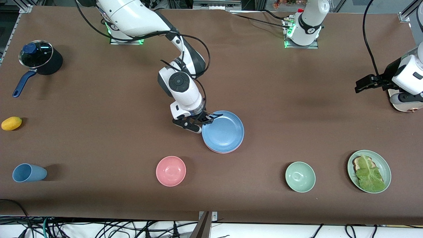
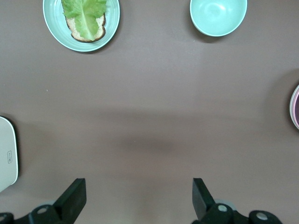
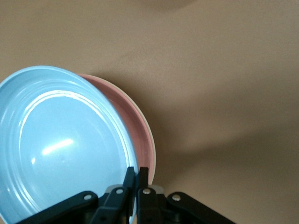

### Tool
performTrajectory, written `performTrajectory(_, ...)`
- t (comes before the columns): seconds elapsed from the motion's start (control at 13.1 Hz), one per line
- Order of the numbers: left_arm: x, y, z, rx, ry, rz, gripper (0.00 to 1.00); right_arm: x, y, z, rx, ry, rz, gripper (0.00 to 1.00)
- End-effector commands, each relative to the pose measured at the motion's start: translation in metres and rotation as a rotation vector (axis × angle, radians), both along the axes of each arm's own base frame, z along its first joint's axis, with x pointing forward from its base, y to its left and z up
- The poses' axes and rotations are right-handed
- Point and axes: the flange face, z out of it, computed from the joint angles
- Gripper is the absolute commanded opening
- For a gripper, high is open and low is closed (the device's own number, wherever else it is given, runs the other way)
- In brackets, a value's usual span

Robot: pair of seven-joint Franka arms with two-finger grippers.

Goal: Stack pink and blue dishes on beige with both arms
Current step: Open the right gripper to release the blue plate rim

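Note:
My right gripper lets go of the blue plate now, since the blue plate's lower edge lies in the pink plate's rim in the front view.
My right gripper (image 1: 209, 118) (image 3: 136, 174) is shut on the rim of the light blue plate (image 1: 223, 131) (image 3: 60, 149) at the middle of the table. The blue plate sits tilted over the pink plate (image 1: 220, 151) (image 3: 136, 122), which shows only as a crescent under it. A thin pale edge of the beige plate (image 3: 151, 135) peeks out beneath the pink one. My left gripper (image 1: 358, 87) (image 2: 138, 197) hangs open over bare table at the left arm's end, with nothing between its fingers. The stack's edge (image 2: 295, 108) shows in the left wrist view.
Nearest the camera stand a blue cup (image 1: 29, 173), a pink bowl (image 1: 171, 171), a green bowl (image 1: 300, 177) (image 2: 218, 16) and a green plate with lettuce (image 1: 369, 171) (image 2: 81, 21). A lidded pot (image 1: 39, 58) and a yellow fruit (image 1: 11, 123) lie at the right arm's end. A white device (image 1: 404, 103) sits under the left arm.

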Motion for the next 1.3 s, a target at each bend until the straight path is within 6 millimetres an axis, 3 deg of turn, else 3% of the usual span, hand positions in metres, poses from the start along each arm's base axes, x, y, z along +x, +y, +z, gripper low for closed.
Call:
performTrajectory(0.0,0.002,0.006,0.016,-0.025,-0.024,-0.011,1.0,0.004,0.006,-0.004,0.012,-0.016,-0.015,0.0)
performTrajectory(0.23,0.002,0.007,0.014,-0.031,-0.021,-0.039,1.0,0.006,0.006,-0.005,0.021,-0.029,-0.011,0.01)
performTrajectory(0.46,0.004,0.007,0.014,-0.03,-0.024,-0.041,1.0,0.007,0.004,-0.005,0.018,-0.029,-0.013,0.49)
performTrajectory(0.61,0.005,0.001,0.013,-0.03,-0.023,-0.049,1.0,0.008,0.002,-0.004,0.013,-0.028,-0.011,0.62)
performTrajectory(0.84,0.007,-0.002,0.01,-0.021,-0.016,-0.056,1.0,0.012,-0.006,0.006,-0.008,-0.02,-0.009,0.71)
performTrajectory(1.07,0.01,-0.004,0.022,-0.022,-0.042,-0.057,1.0,0.033,-0.056,0.038,-0.153,0.011,0.073,0.78)
performTrajectory(1.22,0.011,-0.003,0.022,-0.03,-0.044,-0.061,1.0,0.049,-0.104,0.065,-0.212,0.051,0.142,0.91)
